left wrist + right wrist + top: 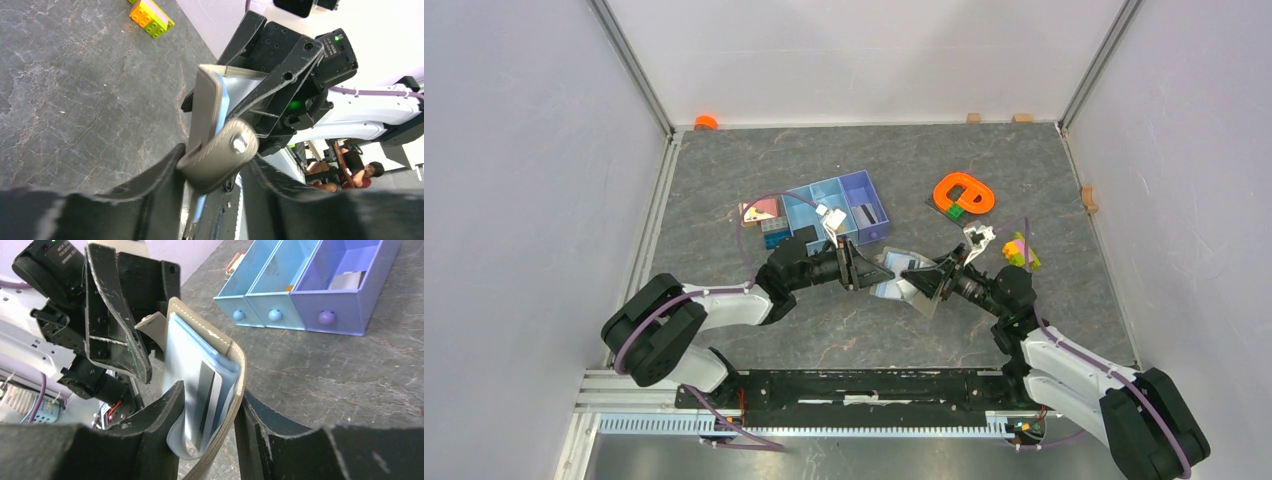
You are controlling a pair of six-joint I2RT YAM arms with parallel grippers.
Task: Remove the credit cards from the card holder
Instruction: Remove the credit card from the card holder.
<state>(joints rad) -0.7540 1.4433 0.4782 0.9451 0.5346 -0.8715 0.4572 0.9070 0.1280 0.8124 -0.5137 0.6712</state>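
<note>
My left gripper needs to close on the card holder's edge, because that edge lies between its open fingers and closing now would hold it.
The grey-taupe card holder (894, 284) hangs above the table's middle, between both grippers. In the right wrist view my right gripper (210, 401) is shut on the card holder (234, 352). One finger presses the pale blue inner pocket and the other the taupe cover. A whitish credit card (212, 390) with a dark stripe stands in that pocket. In the left wrist view my left gripper (215, 166) is open, and the holder's snap strap (220, 154) lies across its fingertips. The folded holder (206, 107) rises behind, and the right gripper's finger (280, 85) lies against it.
A blue-and-purple three-compartment tray (839, 205) stands just behind the grippers, also in the right wrist view (310, 295). An orange ring (964, 192) and coloured bricks (1021, 250) lie at the right. More blocks (764, 218) sit left of the tray.
</note>
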